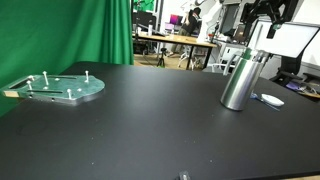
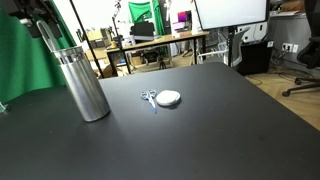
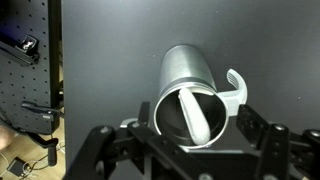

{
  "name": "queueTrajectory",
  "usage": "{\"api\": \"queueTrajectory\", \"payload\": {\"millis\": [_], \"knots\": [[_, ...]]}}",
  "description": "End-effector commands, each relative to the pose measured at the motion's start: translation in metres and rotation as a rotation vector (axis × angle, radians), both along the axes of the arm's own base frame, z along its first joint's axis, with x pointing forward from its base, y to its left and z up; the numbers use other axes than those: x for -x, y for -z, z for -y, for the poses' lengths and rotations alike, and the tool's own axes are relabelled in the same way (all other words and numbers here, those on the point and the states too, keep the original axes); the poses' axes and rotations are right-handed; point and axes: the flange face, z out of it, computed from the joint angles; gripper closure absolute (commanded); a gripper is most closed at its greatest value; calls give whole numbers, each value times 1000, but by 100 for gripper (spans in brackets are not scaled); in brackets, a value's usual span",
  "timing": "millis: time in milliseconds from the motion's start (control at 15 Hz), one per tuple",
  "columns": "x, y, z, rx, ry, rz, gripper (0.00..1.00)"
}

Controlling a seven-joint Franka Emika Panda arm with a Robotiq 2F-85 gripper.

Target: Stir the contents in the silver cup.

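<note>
I should close my gripper on the white stirrer now. My two fingers are on either side of its upper end (image 1: pixel 262 36) (image 3: pixel 203 132) at finger depth, just above the silver cup's rim.
The silver cup (image 1: pixel 240 78) stands upright on the black table, near its edge; it shows in both exterior views (image 2: pixel 85 82). In the wrist view I look down into its open mouth (image 3: pixel 190 85), where a white spoon-like stirrer (image 3: pixel 195 115) leans against the near rim. My gripper (image 3: pixel 197 135) hovers right above the cup mouth, open, with one finger on each side of the rim. It holds nothing. In the exterior views the gripper (image 1: pixel 265 18) (image 2: pixel 40 22) sits just over the cup's top.
A flat round grey-green plate with upright pegs (image 1: pixel 62 88) lies at the left side of the table. A small white round object (image 2: pixel 168 97) with a pair of scissors (image 2: pixel 148 97) lies beside the cup. Desks, monitors and a green curtain stand behind.
</note>
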Motion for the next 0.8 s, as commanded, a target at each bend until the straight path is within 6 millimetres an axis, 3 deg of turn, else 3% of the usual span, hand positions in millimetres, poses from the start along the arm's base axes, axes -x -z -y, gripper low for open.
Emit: {"api": "queueTrajectory", "payload": {"millis": [0,533,667,733], "knots": [[-2,-5,-1,-8,-2,9,43],[3,-17,-1,-4,-12,20,98],[6,-26,-1,1,-17,33,100],[8,-31,-1,1,-19,42,96]]}}
